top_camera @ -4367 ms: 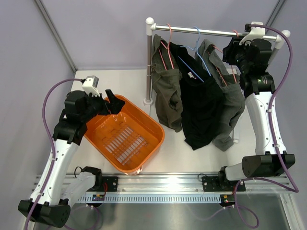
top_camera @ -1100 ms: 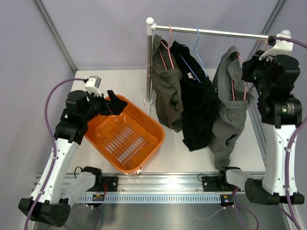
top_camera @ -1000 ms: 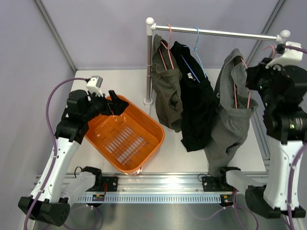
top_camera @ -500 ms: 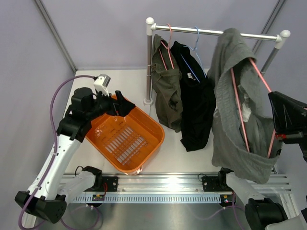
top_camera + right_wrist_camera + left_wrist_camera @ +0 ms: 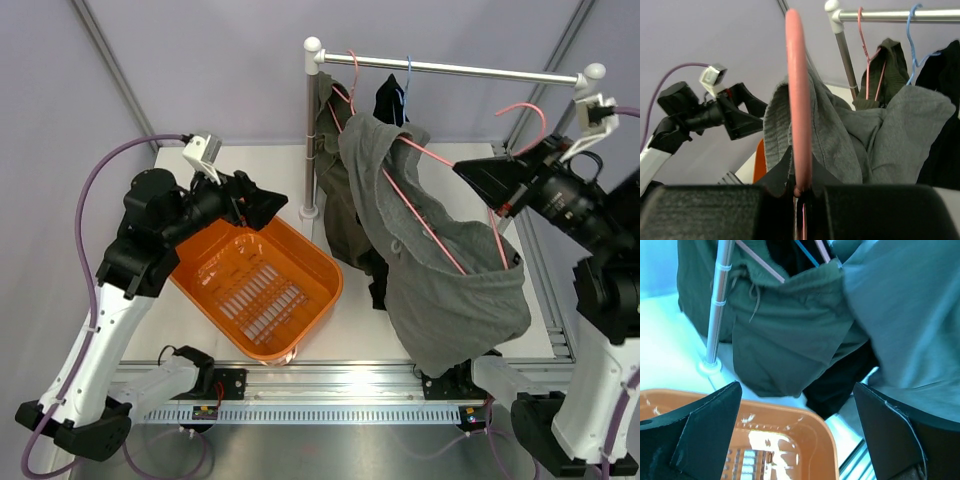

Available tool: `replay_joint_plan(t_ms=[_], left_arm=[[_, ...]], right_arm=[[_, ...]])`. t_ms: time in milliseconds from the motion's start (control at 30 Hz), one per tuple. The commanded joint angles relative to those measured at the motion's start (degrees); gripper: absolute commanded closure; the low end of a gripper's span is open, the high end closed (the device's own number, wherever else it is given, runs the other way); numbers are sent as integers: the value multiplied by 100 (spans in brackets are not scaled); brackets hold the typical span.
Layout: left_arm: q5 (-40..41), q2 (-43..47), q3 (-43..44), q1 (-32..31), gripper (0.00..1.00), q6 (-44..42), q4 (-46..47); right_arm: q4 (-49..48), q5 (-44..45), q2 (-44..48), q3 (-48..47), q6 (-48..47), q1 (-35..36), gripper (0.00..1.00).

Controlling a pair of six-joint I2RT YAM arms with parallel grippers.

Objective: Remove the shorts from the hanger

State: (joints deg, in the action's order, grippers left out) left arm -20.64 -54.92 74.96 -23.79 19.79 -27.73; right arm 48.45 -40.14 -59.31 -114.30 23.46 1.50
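I should grab the grey shorts' waistband at its basket-side end (image 5: 362, 143) with my left gripper next, so the pink hanger stays free to slip out.
Grey shorts (image 5: 440, 290) hang on a pink hanger (image 5: 425, 228) that my right gripper (image 5: 488, 185) holds off the rail, tilted over the middle of the table. In the right wrist view the gripper (image 5: 801, 189) is shut on the hanger's pink bar (image 5: 799, 95), with the shorts hanging beyond it. My left gripper (image 5: 258, 203) is open and holds nothing, raised over the orange basket, left of the shorts. In its own view the grey shorts (image 5: 905, 315) fill the upper right beyond the open gripper (image 5: 800, 435).
The orange basket (image 5: 300, 240) sits under the left arm. On the rail (image 5: 470, 68) an olive garment (image 5: 335, 190) hangs from a pink hanger and a black one (image 5: 388, 100) from a blue hanger. The rail's post (image 5: 717, 305) stands behind the basket.
The right arm lifted the hanger with the grey shorts off the rail, then swung it left and forward, tilting it. The left arm rose and reached right towards it, jaws still open.
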Motion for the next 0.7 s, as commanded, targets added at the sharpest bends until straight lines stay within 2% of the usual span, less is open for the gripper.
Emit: replay_joint_plan(t_ms=[0, 100, 133, 267, 500, 667], left_arm=[[175, -150, 483, -117, 1, 69, 215], [219, -396, 660, -178, 1, 86, 197], [219, -528, 765, -187, 1, 95, 180], [315, -739, 889, -284, 1, 104, 171], [386, -661, 766, -381, 1, 51, 215], [359, -617, 687, -398, 1, 34, 250]], right_arm=[[-775, -328, -45, 320, 255, 113, 100], [-601, 347, -291, 400, -34, 867, 100], [-539, 854, -379, 356, -226, 1522, 100], [-310, 2201, -967, 233, -579, 2878, 100], [-151, 3950, -1548, 110, -869, 3761, 100], [-151, 4453, -1856, 40, -958, 4025, 100]])
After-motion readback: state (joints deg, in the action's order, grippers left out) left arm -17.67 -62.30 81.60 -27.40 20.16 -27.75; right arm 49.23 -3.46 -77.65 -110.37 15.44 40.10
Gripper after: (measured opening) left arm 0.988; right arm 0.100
